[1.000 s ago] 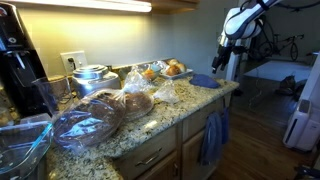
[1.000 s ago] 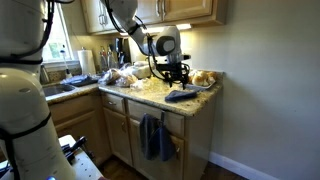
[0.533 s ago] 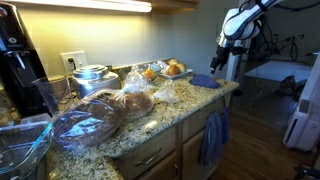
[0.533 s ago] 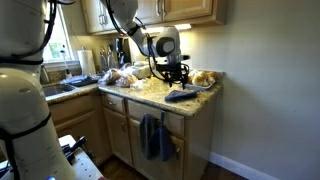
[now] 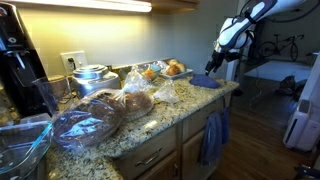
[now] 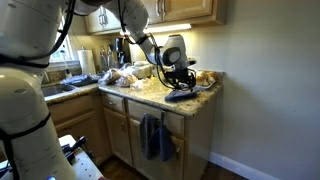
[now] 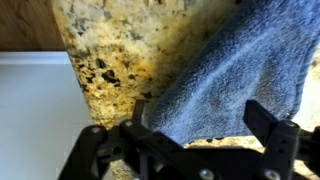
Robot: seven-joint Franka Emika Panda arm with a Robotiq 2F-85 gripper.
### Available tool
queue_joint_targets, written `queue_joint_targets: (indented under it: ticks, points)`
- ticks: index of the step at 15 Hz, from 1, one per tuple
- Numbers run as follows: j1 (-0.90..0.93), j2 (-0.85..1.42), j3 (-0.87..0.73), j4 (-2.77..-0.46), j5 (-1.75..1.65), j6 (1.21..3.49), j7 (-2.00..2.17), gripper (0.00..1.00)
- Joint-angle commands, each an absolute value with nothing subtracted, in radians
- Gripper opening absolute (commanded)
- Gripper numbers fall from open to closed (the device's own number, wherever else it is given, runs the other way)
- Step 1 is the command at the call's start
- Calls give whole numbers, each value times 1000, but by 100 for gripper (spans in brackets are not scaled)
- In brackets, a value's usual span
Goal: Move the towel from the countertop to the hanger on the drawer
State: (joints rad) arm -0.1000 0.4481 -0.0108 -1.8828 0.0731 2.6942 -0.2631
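Note:
My gripper grips the blue towel on the countertop by its edge next, leaving the rest hanging free to drape over the drawer hanger.
A blue towel (image 5: 205, 81) lies on the speckled granite countertop (image 5: 150, 125) near its end; it also shows in the other exterior view (image 6: 183, 95) and fills the upper right of the wrist view (image 7: 235, 70). My gripper (image 7: 205, 122) is open, its two black fingers spread just above the towel's edge, not touching it. In both exterior views the gripper (image 5: 213, 66) (image 6: 180, 80) hangs low over the towel. A second blue towel (image 5: 212, 138) hangs on the drawer hanger below the counter, also seen in an exterior view (image 6: 152, 136).
Bagged bread and pastries (image 5: 128, 100) and a plate of buns (image 5: 168, 69) crowd the counter behind the towel. A clear bowl (image 5: 85, 125), a pot (image 5: 90, 75) and a coffee machine (image 5: 18, 60) stand further along. The counter edge drops to the floor beside the towel.
My gripper has come down and closer to the blue towel on the counter. The towel has not moved.

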Motion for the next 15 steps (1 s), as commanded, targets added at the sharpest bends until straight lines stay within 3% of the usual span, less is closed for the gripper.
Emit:
queue_joint_targets:
  ticks: [1, 15]
  points:
    - [-176, 548, 52, -1790, 110, 2732, -337, 100]
    - [-308, 721, 213, -1597, 141, 2733, -455, 100]
